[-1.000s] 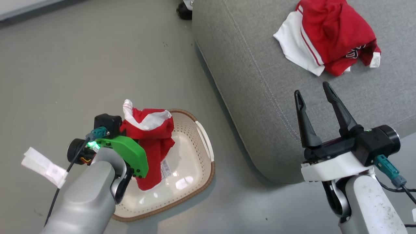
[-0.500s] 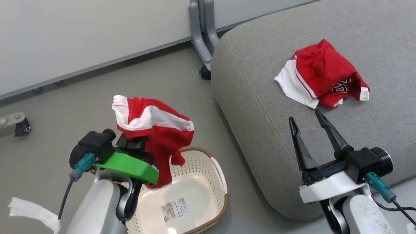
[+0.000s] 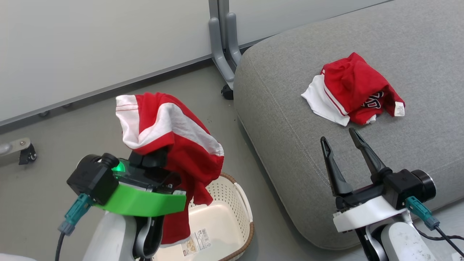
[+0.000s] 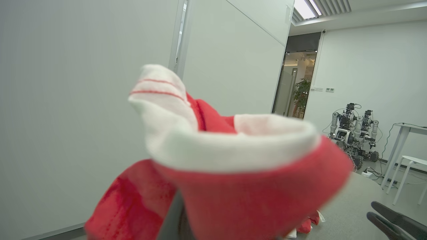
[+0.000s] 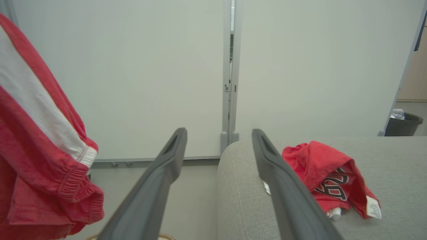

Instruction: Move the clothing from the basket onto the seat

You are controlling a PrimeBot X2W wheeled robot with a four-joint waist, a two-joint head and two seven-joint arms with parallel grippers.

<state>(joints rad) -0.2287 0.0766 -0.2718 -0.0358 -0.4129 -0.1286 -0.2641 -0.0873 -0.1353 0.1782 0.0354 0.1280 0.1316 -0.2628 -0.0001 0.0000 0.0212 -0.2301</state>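
I should move the hanging red garment onto the seat next, so my right gripper should grab it by its striped end near the ribbed cuff.
A red garment with white stripes hangs above the cream basket, draped over my left gripper, which is shut on it. The fabric hides the fingertips. That same cloth looms close in the left wrist view and at the left edge of the right wrist view. A second red garment with a dark logo and white tag lies crumpled on the grey seat. My right gripper hovers open over the seat's front edge, just short of that garment, nothing between its fingers.
A pale wall panel with a grey post foot stands behind the seat's left corner. A caster sits on the floor at far left. Another robot and a white table stand across the room; a dark bin is beyond the seat.
My left gripper has lifted the red garment up out of the basket. The head camera has tilted up, bringing the wall into view. The right gripper stays open in the same pose.
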